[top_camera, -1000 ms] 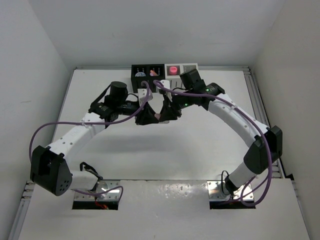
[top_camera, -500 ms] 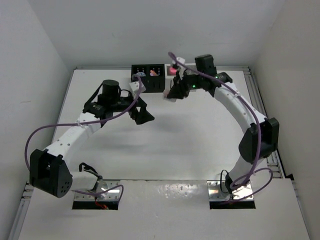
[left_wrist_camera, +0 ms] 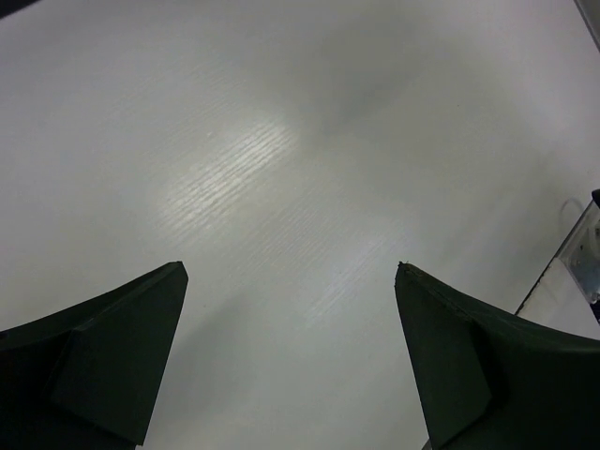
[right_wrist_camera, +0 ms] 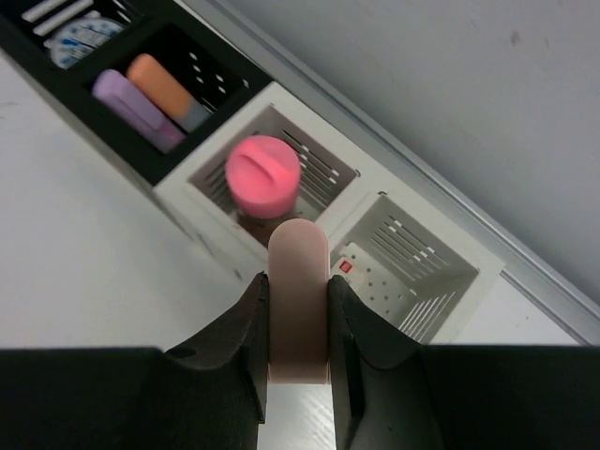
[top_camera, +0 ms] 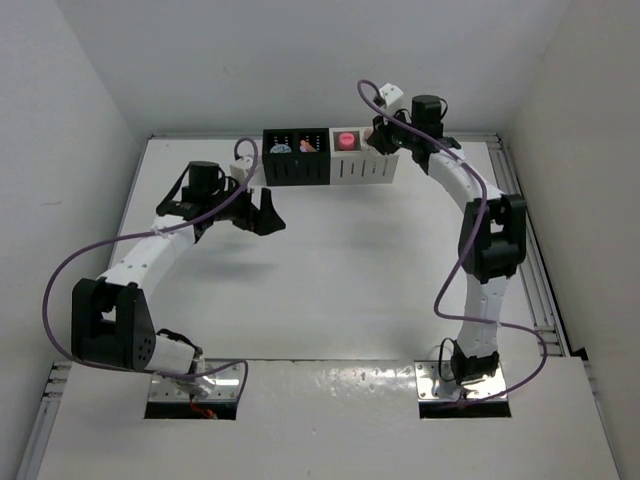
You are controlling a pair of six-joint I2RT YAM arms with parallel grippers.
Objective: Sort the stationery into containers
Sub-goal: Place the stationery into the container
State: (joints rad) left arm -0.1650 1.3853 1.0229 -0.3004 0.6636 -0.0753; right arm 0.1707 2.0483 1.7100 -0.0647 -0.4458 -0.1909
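Note:
I should move the stick [right_wrist_camera: 298, 309] about 5 cm outward and lower it about 5 cm, into the eraser block's section of the white container, before my right gripper lets go of it. The stick would catch the divider below if I opened now.
My right gripper [right_wrist_camera: 298, 281] is shut on the pale lilac-pink stick [right_wrist_camera: 298, 309], which hangs above the white container [right_wrist_camera: 487, 274] over the wall between its two compartments. The hot-pink tube [right_wrist_camera: 263, 175] stands in that container's left compartment, and a small white eraser block [right_wrist_camera: 345, 266] lies in the right one. In the top view the right gripper [top_camera: 381, 140] hovers at the white container [top_camera: 375, 172]. The black container [top_camera: 295, 172] beside it holds the blue-white tape roll [right_wrist_camera: 80, 37] and lilac and orange pieces [right_wrist_camera: 141, 94]. My left gripper [left_wrist_camera: 291, 272] is open over bare table, holding nothing.
Both containers stand side by side against the back edge of the white table [top_camera: 350, 270]. A metal rail [right_wrist_camera: 525, 272] runs just behind them below the grey wall. The left gripper [top_camera: 262, 213] hangs left of centre, in front of the black container.
The left gripper has opened, let go of the stick and drawn back to the left. The right gripper has carried the stick from mid-table to above the white container.

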